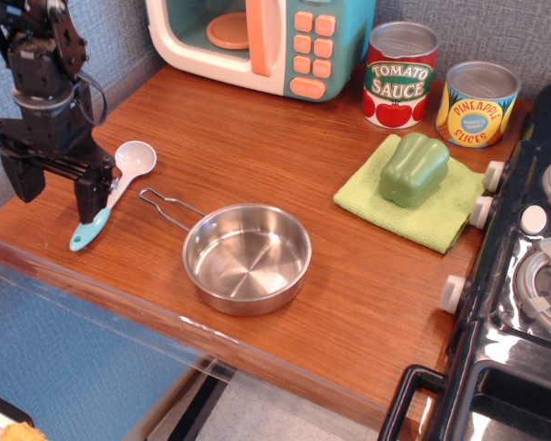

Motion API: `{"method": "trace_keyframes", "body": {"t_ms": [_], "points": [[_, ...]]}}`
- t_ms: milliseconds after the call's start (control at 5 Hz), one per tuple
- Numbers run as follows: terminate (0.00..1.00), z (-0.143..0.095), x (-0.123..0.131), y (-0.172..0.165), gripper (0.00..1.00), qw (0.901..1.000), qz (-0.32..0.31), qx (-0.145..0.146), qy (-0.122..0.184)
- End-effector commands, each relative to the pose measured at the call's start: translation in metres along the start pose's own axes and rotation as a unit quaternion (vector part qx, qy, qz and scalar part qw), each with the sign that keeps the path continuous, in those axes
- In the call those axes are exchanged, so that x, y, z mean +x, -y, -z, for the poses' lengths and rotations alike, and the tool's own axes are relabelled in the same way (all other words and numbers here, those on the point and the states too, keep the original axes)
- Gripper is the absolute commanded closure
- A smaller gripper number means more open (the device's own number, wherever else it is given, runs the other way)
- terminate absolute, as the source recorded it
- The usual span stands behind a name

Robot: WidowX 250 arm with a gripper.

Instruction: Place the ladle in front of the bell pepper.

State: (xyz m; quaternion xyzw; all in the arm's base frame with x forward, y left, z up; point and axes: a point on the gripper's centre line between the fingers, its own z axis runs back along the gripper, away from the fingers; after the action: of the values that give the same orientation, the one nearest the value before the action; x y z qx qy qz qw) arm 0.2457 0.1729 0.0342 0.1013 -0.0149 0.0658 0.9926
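Note:
I should next grab the ladle by its stem [118, 190], so that my gripper can place the ladle in front of the bell pepper [413, 168].
The ladle [129, 170] lies flat at the left of the wooden counter, white bowl toward the back, light blue handle end [88, 231] toward the front edge. My gripper [57, 195] hangs open just left of it, fingers pointing down; the right finger [86, 197] covers part of the stem and the left finger stands well left of the ladle. The gripper holds nothing. The green bell pepper [413, 168] sits on a lime-green cloth [413, 197] at the right, far from the ladle.
A steel pan [247, 258] with a wire handle [165, 208] sits mid-counter near the front. A toy microwave [262, 41], a tomato sauce can [400, 73] and a pineapple can [477, 103] line the back. A toy stove [533, 276] borders the right.

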Motion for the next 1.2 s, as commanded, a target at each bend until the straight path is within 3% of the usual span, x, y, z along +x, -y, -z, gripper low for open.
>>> {"method": "trace_keyframes", "body": {"t_ms": [0, 400, 600, 1000], "points": [[0.0, 0.013, -0.006, 0.004, 0.0, 0.9998, -0.018, -0.004, -0.01], [0.0, 0.034, -0.005, 0.008, 0.0, 0.9986, -0.034, -0.019, -0.037], [0.0, 0.037, -0.004, 0.011, 1.0, 0.9984, -0.035, -0.016, -0.041], [0.0, 0.03, -0.003, 0.008, 1.0, 0.9982, -0.044, -0.032, -0.025]]}}
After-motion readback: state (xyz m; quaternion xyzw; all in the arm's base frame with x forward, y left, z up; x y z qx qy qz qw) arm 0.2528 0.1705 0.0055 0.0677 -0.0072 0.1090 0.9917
